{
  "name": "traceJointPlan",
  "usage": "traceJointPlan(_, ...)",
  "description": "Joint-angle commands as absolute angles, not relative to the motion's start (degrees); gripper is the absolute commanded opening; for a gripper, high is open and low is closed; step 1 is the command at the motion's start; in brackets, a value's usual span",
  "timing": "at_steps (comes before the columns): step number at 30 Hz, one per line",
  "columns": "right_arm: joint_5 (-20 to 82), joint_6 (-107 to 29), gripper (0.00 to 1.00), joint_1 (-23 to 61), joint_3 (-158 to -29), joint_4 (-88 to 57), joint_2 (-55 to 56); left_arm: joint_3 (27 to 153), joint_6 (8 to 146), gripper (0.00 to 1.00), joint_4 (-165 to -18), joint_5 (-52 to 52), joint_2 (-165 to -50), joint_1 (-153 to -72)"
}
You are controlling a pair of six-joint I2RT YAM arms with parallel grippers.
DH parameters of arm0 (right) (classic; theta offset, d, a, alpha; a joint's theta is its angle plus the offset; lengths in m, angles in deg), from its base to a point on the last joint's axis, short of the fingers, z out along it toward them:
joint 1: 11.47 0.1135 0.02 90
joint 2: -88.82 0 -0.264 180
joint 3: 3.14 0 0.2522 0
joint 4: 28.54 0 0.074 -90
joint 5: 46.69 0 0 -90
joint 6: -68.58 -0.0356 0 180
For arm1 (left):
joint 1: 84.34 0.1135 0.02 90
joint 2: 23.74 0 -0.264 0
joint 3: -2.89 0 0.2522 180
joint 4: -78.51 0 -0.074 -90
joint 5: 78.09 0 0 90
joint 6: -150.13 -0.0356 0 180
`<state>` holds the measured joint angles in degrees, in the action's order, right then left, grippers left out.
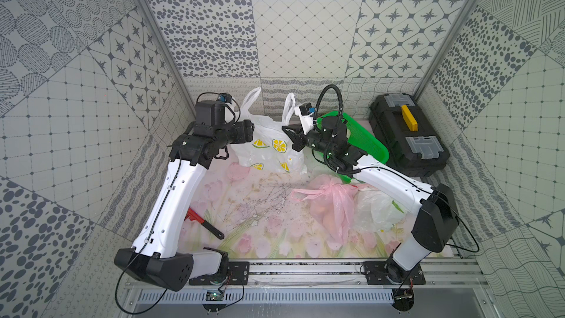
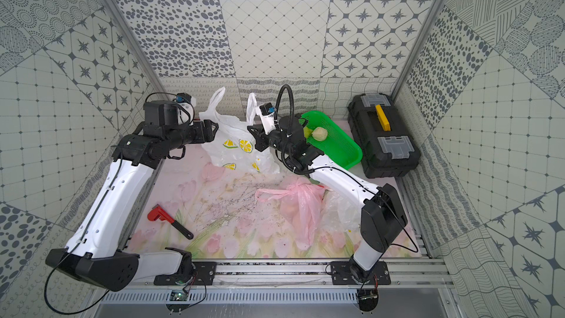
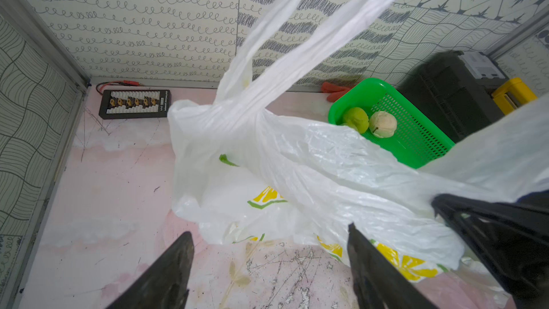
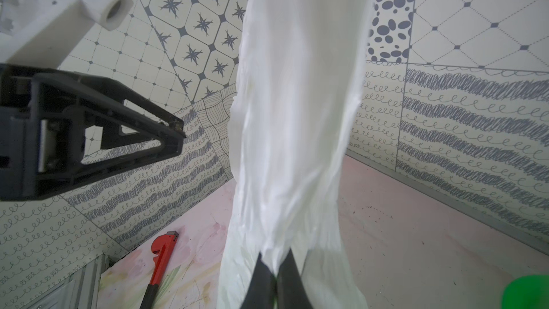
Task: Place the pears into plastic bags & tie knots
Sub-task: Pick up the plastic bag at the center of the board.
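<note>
My left gripper is to grab the white lemon-print bag [image 1: 269, 148] by the bag's free handle loop and hold the bag's opening open for the pears.
A white lemon-print plastic bag [image 1: 269, 148] [image 2: 235, 148] stands at the back middle with both handle loops up. My right gripper [image 1: 285, 130] [image 4: 274, 263] is shut on the bag's right handle [image 4: 297, 114], pinching the plastic between its fingertips. My left gripper [image 1: 248, 131] [image 3: 270, 230] is open just left of the bag [image 3: 297, 159], with nothing between its fingers. A green pear [image 3: 356, 118] and a cream pear [image 3: 383, 124] [image 2: 319, 133] lie in the green basket [image 3: 416, 138]. A pink bag [image 1: 333, 206], bunched into a knot [image 1: 328, 189], lies at the front right.
A black toolbox [image 1: 408, 133] with a yellow handle fills the back right corner. The red wrench [image 1: 204, 223] lies at the front left. A black connector board [image 3: 135, 104] sits by the back wall. Another crumpled white bag [image 1: 379, 209] lies under my right arm.
</note>
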<state>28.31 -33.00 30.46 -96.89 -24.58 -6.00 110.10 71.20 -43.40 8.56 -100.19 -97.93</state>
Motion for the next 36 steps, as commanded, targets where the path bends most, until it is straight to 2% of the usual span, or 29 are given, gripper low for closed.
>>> traceJointPlan(1,27.8,-33.0,0.00,31.8,-95.2,-31.2,-2.7,112.1,65.8,0.82,-44.5,6.9,-104.0,-97.4)
traceJointPlan(11,28.5,-35.2,0.00,32.2,-90.8,-32.9,0.0,112.2,64.0,0.76,-49.0,15.4,-109.7,-97.3)
traceJointPlan(17,28.1,-36.3,0.00,32.3,-90.5,-33.3,0.1,115.0,61.7,0.76,-47.5,22.5,-111.7,-97.3)
traceJointPlan(23,29.0,-37.8,0.00,32.2,-89.4,-34.4,0.3,117.2,61.9,0.76,-47.5,21.8,-115.8,-97.2)
traceJointPlan(26,30.1,-38.7,0.00,32.1,-88.5,-34.4,1.0,116.1,62.3,0.72,-50.7,18.6,-115.9,-96.8)
traceJointPlan(28,30.2,-39.6,0.00,31.8,-87.6,-35.1,1.5,114.7,62.6,0.65,-54.0,15.8,-115.5,-96.5)
traceJointPlan(29,30.3,-40.2,0.00,31.7,-87.1,-35.6,1.7,113.6,62.9,0.57,-56.2,14.5,-115.1,-96.1)
traceJointPlan(31,30.2,-41.5,0.00,31.3,-86.2,-36.3,2.1,111.4,63.5,0.40,-60.3,11.3,-114.1,-95.5)
traceJointPlan(33,30.4,-42.8,0.00,31.0,-85.2,-36.8,2.7,110.2,63.5,0.17,-63.1,9.0,-113.1,-95.2)
traceJointPlan(35,30.7,-44.2,0.00,30.7,-83.7,-37.8,3.2,110.7,63.2,0.00,-62.6,8.5,-112.8,-95.2)
traceJointPlan(36,31.1,-45.1,0.00,30.6,-83.0,-38.1,3.5,111.2,63.2,0.00,-61.5,8.6,-112.6,-95.1)
